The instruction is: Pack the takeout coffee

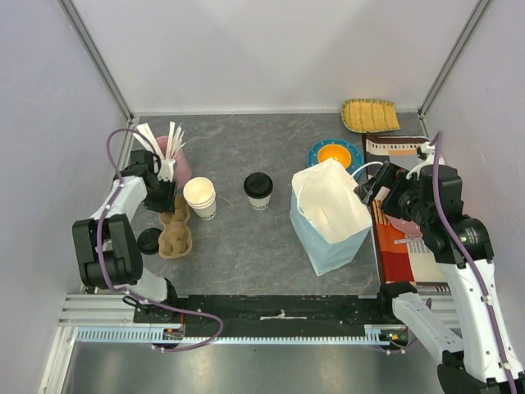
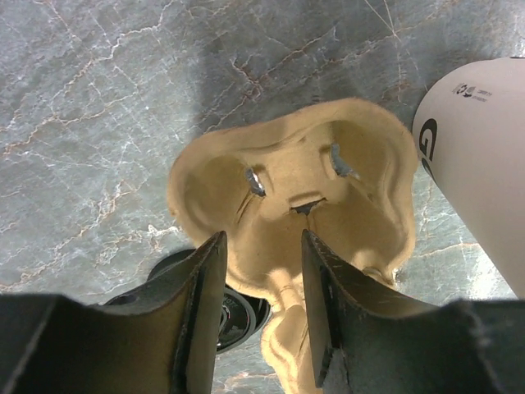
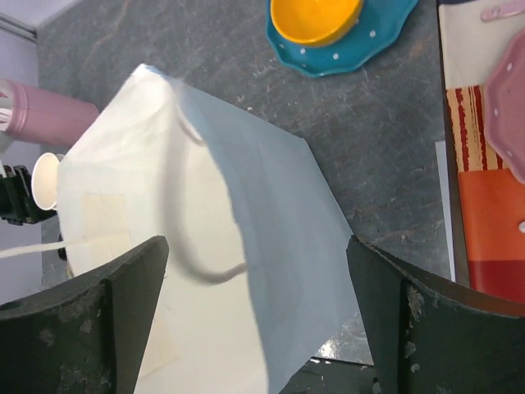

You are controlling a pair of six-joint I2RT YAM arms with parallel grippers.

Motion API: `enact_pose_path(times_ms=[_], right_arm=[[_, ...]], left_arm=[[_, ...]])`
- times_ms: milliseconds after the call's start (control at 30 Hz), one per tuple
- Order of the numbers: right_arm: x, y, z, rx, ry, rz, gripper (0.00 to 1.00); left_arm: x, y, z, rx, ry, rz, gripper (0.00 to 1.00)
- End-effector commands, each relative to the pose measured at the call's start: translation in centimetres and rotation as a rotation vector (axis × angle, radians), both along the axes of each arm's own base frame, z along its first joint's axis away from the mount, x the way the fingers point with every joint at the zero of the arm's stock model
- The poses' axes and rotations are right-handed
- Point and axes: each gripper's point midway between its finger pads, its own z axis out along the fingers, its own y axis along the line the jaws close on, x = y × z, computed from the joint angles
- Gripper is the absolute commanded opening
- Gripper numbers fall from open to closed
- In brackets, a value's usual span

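The brown cardboard cup carrier needs its wells free to hold the coffee (image 1: 257, 190), so my left gripper should pick it up next by its edge (image 1: 162, 226) beside the loose black lid.
The takeout coffee (image 1: 257, 190), a white cup with a black lid, stands upright mid-table, apart from both grippers. To its right stands a white and pale-blue paper bag (image 1: 332, 217), mouth open. My right gripper (image 1: 367, 190) hangs at the bag's upper right edge, open wide (image 3: 256, 254); the bag's rim (image 3: 271, 213) and loose handle (image 3: 176, 222) lie between its fingers, untouched. My left gripper (image 1: 162, 199) hovers over a brown cardboard cup carrier (image 2: 328, 189) at the far left, open (image 2: 262, 246), the carrier's narrow middle below the gap.
A stack of lidless paper cups (image 1: 200, 197) stands beside the carrier, a pink cup of white sticks (image 1: 168, 152) behind it, a loose black lid (image 1: 149, 240) at its left. A blue plate with an orange bowl (image 1: 335, 153), a woven tray (image 1: 371, 115) and a striped cloth (image 1: 394, 238) lie at the right.
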Motion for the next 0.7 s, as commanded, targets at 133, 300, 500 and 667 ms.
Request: enact_pose_path(times_ms=[133, 300, 500, 667], right_arm=[[0.4, -0.4, 3.8, -0.024, -0.125, -0.001, 0.98], [0.6, -0.7, 5.0, -0.047, -0.151, 0.001, 0.98], [0.8, -0.6, 4.9, -0.057, -0.147, 0.01, 0.98], [0.7, -1.0, 4.6, -0.077, -0.151, 0.004, 0.98]], left_arm=[[0.6, 0.4, -1.2, 0.005, -0.002, 0.033, 0.43], [0.7, 0.5, 1.1, 0.015, -0.052, 0.028, 0.42], [1.3, 1.7, 4.9, 0.081, -0.141, 0.043, 0.45], [1.1, 4.1, 3.2, 0.093, -0.098, 0.105, 0.52]])
